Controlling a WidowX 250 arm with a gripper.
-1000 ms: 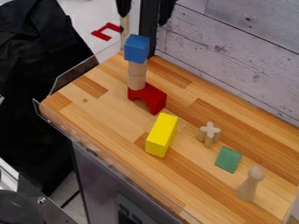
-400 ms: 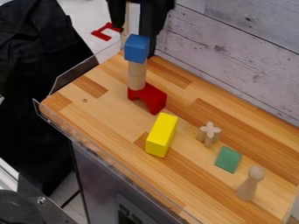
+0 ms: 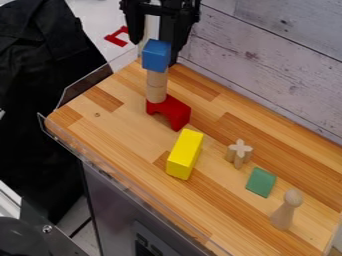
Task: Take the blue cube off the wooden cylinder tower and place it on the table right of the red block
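Observation:
I will take the blue cube point(image 3: 155, 55) off the wooden cylinders, so I will grab it by its opposite sides with my gripper next.
At the top of the camera view, the black gripper point(image 3: 157, 42) hangs with its two fingers spread apart, just above and behind the blue cube point(image 3: 155, 55). Nothing is held between them. The cube rests on a stack of light wooden cylinders point(image 3: 157, 87), which stands on a red arch block point(image 3: 176, 113). A yellow rectangular block point(image 3: 185, 154) lies in front of this tower. To its right are a small wooden cross-shaped piece point(image 3: 239, 153), a green block point(image 3: 261, 182) and an upright wooden peg figure point(image 3: 286, 209).
The wooden tabletop point(image 3: 100, 135) has a clear plastic rim along its left and front edges. A whitewashed plank wall point(image 3: 267, 65) rises along the back right. A red piece point(image 3: 117, 36) lies beyond the table's far left corner.
The gripper has come down into view from the top edge, its fingers now lower beside the top of the tower. The blocks have not moved.

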